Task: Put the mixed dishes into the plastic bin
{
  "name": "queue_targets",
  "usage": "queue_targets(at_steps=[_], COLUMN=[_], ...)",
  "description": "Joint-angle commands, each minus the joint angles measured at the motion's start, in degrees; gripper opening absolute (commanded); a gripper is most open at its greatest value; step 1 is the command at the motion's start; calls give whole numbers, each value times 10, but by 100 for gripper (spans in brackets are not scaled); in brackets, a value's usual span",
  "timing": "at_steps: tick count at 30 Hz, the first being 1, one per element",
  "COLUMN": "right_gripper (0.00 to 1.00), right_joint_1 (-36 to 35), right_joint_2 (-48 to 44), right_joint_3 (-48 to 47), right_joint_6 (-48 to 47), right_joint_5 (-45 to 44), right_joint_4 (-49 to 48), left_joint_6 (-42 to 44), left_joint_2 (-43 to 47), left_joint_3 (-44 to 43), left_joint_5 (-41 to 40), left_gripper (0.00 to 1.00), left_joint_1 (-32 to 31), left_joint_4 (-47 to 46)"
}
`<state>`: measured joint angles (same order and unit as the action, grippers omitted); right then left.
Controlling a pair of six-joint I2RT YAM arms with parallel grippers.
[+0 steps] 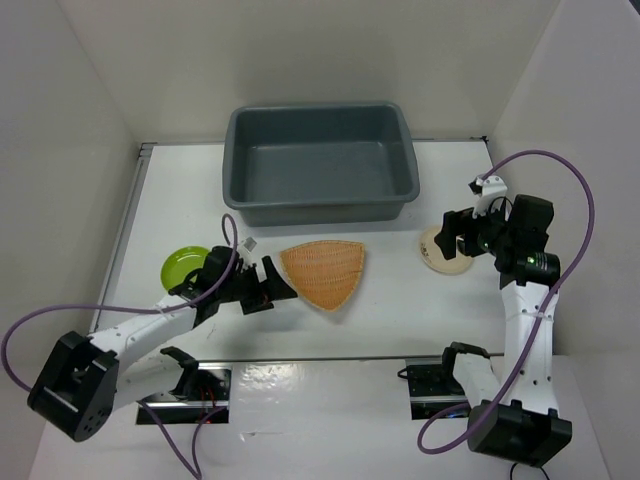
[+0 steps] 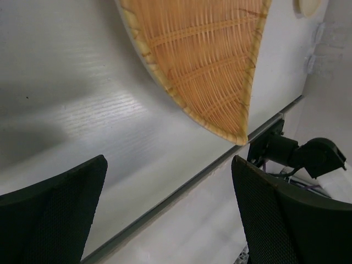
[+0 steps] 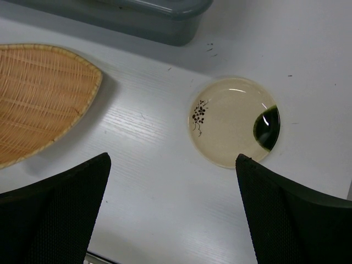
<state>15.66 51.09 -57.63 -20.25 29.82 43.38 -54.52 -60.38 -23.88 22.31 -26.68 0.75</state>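
Observation:
The orange woven plate will be picked up next by its curved rim (image 1: pixel 303 287) with my left gripper. Its woven middle then stays free to rest in the bin (image 1: pixel 320 160).
The orange woven plate (image 1: pixel 325 272) lies on the table in front of the dark grey bin (image 1: pixel 320 160), which holds nothing. My left gripper (image 1: pixel 278 283) is open and empty just left of the plate, which fills the top of the left wrist view (image 2: pixel 203 60). The lime-green dish (image 1: pixel 183 265) lies behind that arm at the left. The cream plate with dark marks (image 1: pixel 445 252) lies at the right. My right gripper (image 1: pixel 462 238) is open and empty above it; the plate lies just ahead of the fingers (image 3: pixel 234 122). Two small clear-looking items (image 1: pixel 247 243) sit at the table's right edge, too small to tell.
White walls close in the table on the left, back and right. A metal strip (image 2: pixel 181 187) runs along the table's near edge, with the arm bases (image 1: pixel 190 385) beyond it. The bin's corner (image 3: pixel 165 16) and the orange plate (image 3: pixel 38 99) show in the right wrist view.

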Motion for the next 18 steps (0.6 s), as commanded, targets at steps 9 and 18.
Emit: queue_targets(at_steps=[9, 18], right_gripper=[98, 98], right_joint_1=[3, 3], right_joint_2=[-32, -37], right_joint_3=[-6, -1], right_joint_6=[0, 6], right_joint_5=[6, 0], right_joint_4=[-2, -7], left_joint_6=[-88, -161], left_joint_2=[-225, -398], left_joint_3=[17, 12], left_joint_5=[42, 56], left_gripper=[100, 100], left_joint_1=[3, -50], left_joint_4=[-291, -478])
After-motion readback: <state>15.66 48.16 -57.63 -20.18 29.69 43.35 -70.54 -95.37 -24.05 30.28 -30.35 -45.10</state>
